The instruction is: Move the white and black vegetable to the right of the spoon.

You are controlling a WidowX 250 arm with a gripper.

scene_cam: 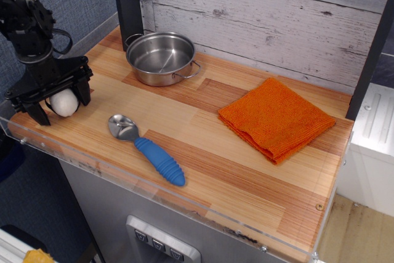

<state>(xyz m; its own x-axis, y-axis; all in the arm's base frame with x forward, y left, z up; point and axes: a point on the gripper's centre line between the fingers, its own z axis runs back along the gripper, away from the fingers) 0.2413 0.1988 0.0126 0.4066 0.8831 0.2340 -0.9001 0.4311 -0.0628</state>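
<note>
The robot's gripper should next grab the white and black vegetable around its rounded white body (64, 103), so that it can move the vegetable across to the spoon's (148, 149) other side.
The white and black rice ball (65, 102) lies on the wooden tabletop (203, 152) at the far left, left of the spoon. Only its white part shows; the black band is hidden behind the gripper. My black gripper (60, 101) has come down over it, open, with one finger (40, 113) on its left and the other on its right. I cannot tell whether the fingers touch it. The spoon (146, 149) lies near the front edge, metal bowl to the upper left, blue ribbed handle pointing to the lower right.
A steel pot (161, 57) stands at the back left. A folded orange cloth (276, 119) lies at the right. A clear plastic lip runs along the table's front edge (184, 207). A plank wall stands behind.
</note>
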